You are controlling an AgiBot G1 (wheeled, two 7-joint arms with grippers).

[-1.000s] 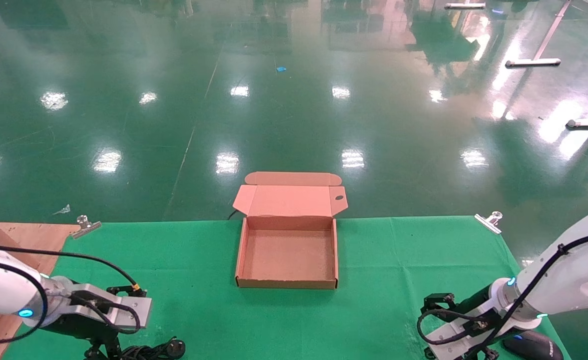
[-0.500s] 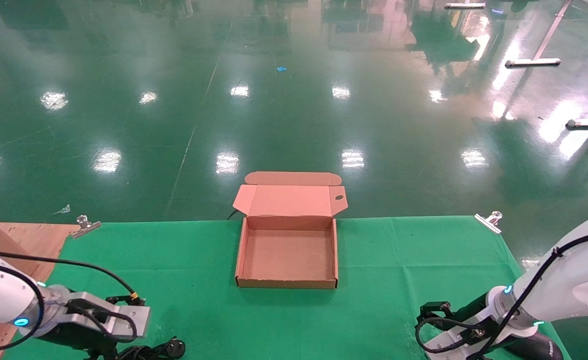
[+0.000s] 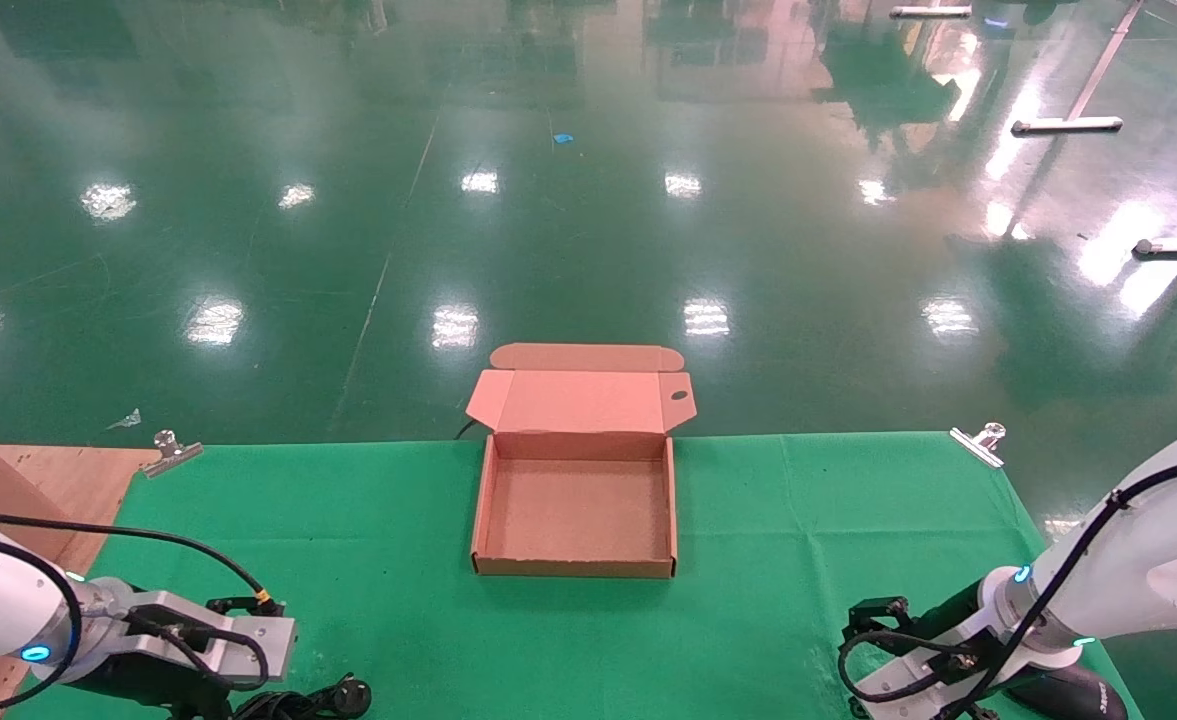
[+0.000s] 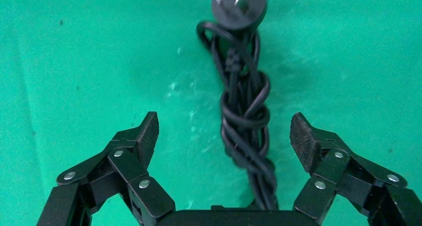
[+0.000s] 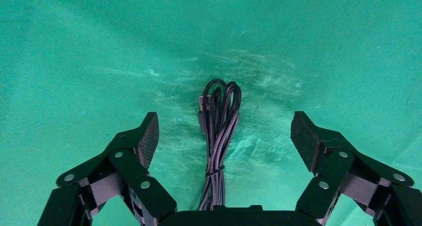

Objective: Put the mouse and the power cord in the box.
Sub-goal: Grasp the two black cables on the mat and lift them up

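I need to grab the power cord next with my left gripper, around its twisted middle [image 4: 247, 129], because the long bundle has a big plug at one end.
The brown cardboard box [image 3: 574, 512] lies open and empty at the middle of the green cloth, its lid [image 3: 580, 400] folded back. The power cord [image 4: 245, 111] is a twisted black bundle with its plug [image 4: 239, 4] at the far end. My left gripper [image 4: 225, 132] hangs open above it, one finger on each side, not touching. The cord's plug [image 3: 352, 695] shows at the near left edge. The black mouse [image 3: 1070, 693] sits at the near right corner, partly behind my right arm. My right gripper [image 5: 224, 131] is open over the mouse's thin tied cable [image 5: 219, 126].
Metal clips [image 3: 170, 452] [image 3: 979, 443] pin the cloth at the table's far corners. A wooden board [image 3: 18, 480] lies at the left edge. Beyond the far table edge is glossy green floor.
Both arms have sunk lower toward the near table edge. The right arm now covers more of the mouse. Box and cord have not moved.
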